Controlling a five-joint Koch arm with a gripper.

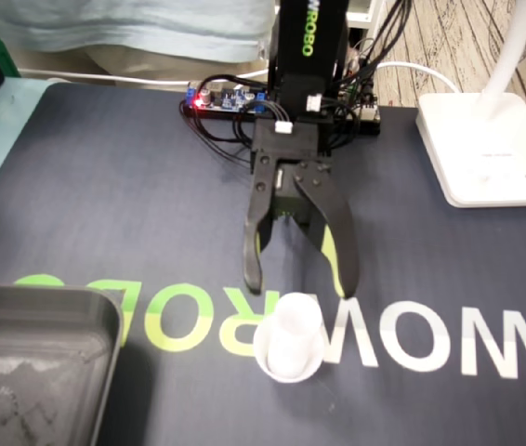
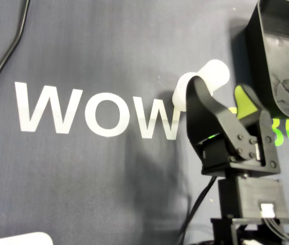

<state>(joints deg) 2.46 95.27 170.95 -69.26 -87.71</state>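
Note:
The small white plastic cup needs to come up off the dark mat, so my gripper will next grab the cup around its side to lift it.
A small white translucent plastic cup stands on the dark mat, on the "WOWROBO" lettering. Its wider end seems to rest on the mat. My black gripper hangs open with its jaws spread wide and nothing between them. In the fixed view its fingertips end just behind the cup, one to each side. Each jaw carries a green pad. In the overhead view the left jaw overlaps the cup's edge.
A dark metal tray sits at the lower left of the fixed view. A white lamp base stands at the back right. A circuit board with a red light and wires lies by the arm's base. A black cable crosses the mat.

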